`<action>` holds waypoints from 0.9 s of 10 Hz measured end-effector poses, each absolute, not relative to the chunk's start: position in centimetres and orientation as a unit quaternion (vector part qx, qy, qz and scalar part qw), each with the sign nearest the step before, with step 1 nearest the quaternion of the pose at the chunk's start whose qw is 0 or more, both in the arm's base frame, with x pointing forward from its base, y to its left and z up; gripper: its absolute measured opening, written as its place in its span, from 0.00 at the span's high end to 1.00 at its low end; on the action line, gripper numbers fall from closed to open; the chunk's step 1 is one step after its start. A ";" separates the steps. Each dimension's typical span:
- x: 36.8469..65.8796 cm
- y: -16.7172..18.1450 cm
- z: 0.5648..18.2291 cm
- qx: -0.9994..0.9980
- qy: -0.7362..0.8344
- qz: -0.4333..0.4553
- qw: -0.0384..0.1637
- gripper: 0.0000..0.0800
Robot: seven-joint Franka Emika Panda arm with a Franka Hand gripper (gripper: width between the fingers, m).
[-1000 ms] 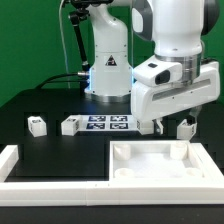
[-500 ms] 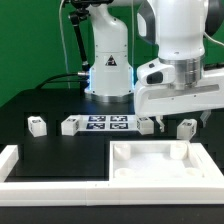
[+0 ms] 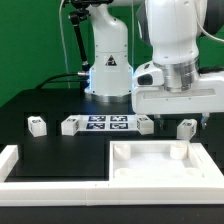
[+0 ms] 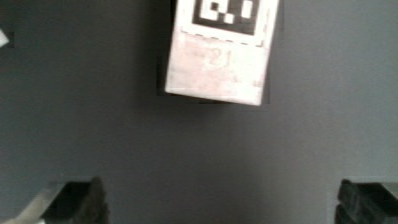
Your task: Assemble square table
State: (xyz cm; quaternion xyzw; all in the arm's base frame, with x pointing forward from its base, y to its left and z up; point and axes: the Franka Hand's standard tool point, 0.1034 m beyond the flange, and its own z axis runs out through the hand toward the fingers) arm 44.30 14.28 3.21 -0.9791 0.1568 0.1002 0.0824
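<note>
The tagged leg point(image 4: 217, 52) is beyond my open fingers in the wrist view, so they would miss it if they closed now. My gripper should move about 4 cm across toward the leg and lower about 2 cm first, then close on it.
The square table's white panel point(image 3: 150, 160), with raised corner sockets, lies at the front on the exterior view's right. Along the back of the black mat lie small white tagged legs: one at the left point(image 3: 37, 125), one on each side of the marker board point(image 3: 72, 126), and one on the right point(image 3: 186, 127). My gripper point(image 3: 178, 114) hangs above the mat by the right-hand leg. It is open and holds nothing. In the wrist view a leg point(image 4: 221, 55) lies on the mat beyond my gripper point(image 4: 221, 205), clear of both dark fingertips point(image 4: 71, 202).
The marker board point(image 3: 108, 123) lies flat at the back centre, in front of the arm's base point(image 3: 108, 70). White border rails point(image 3: 20, 160) run along the front and the left of the mat. Cables hang at the back left.
The hand has sunk slightly toward the mat and turned a little, uncovering the leg at the marker board's right end. The jaws stayed wide open and the parts did not move.
</note>
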 end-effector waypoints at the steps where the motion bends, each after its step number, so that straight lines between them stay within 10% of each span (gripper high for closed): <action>1: 43.2 14.3 3.0 -0.971 0.173 0.143 0.087 0.19; 9: 41.8 14.9 2.0 -0.871 0.203 0.424 0.140 0.19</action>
